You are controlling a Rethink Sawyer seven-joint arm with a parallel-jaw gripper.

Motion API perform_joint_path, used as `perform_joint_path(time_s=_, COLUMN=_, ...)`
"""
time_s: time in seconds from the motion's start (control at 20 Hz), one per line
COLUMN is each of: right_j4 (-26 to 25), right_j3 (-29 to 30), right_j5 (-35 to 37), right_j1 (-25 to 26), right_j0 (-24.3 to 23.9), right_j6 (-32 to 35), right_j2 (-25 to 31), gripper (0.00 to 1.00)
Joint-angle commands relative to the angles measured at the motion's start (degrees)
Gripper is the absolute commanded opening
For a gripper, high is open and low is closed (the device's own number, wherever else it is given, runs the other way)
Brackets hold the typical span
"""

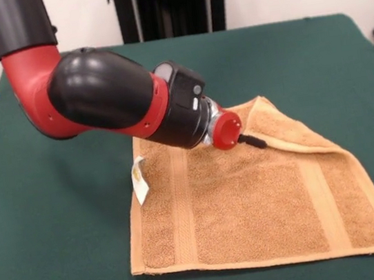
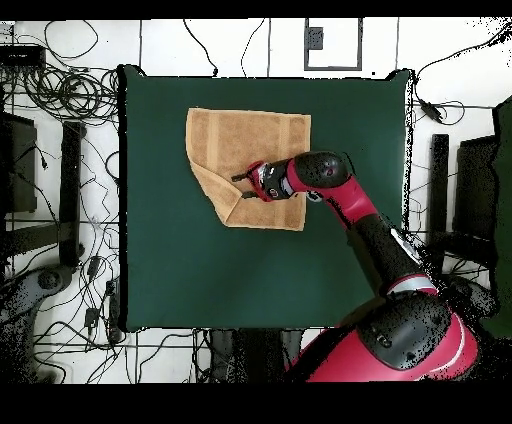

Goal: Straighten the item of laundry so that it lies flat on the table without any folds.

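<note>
My gripper should push the towel's turned-over flap point(image 1: 269, 144) back open with its fingers next, as that corner still lies folded over the rest of the towel.
The item of laundry point(image 1: 252, 207), an orange-tan terry towel with two woven bands, lies on the green table point(image 1: 57, 256). Its far right corner is folded over along a diagonal crease point(image 1: 306, 144). A small white label point(image 1: 139, 178) sticks up at its left edge. My gripper point(image 1: 253, 141) hangs low over the towel's far part, next to the folded corner, with one black finger showing. In the overhead view the gripper point(image 2: 241, 187) shows two dark tips apart over the towel point(image 2: 270, 140), beside the folded flap point(image 2: 207, 180). The table point(image 2: 200, 280) is far larger than the towel.
The red and black arm point(image 1: 96, 90) reaches in from the upper left and covers part of the towel's far edge. A black stand point(image 1: 168, 3) is behind the table. Cables and equipment point(image 2: 60, 200) lie on the floor around the table.
</note>
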Motion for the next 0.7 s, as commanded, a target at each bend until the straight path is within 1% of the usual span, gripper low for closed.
perform_joint_path(time_s=0.05, right_j4=2.23, right_j3=4.08, right_j5=-9.71, right_j1=1.94, right_j0=4.03, right_j6=2.48, right_j2=4.36, gripper=1.0)
perform_joint_path(time_s=0.7, right_j4=3.07, right_j3=5.32, right_j5=-9.84, right_j1=2.77, right_j0=3.17, right_j6=1.55, right_j2=5.21, gripper=1.0)
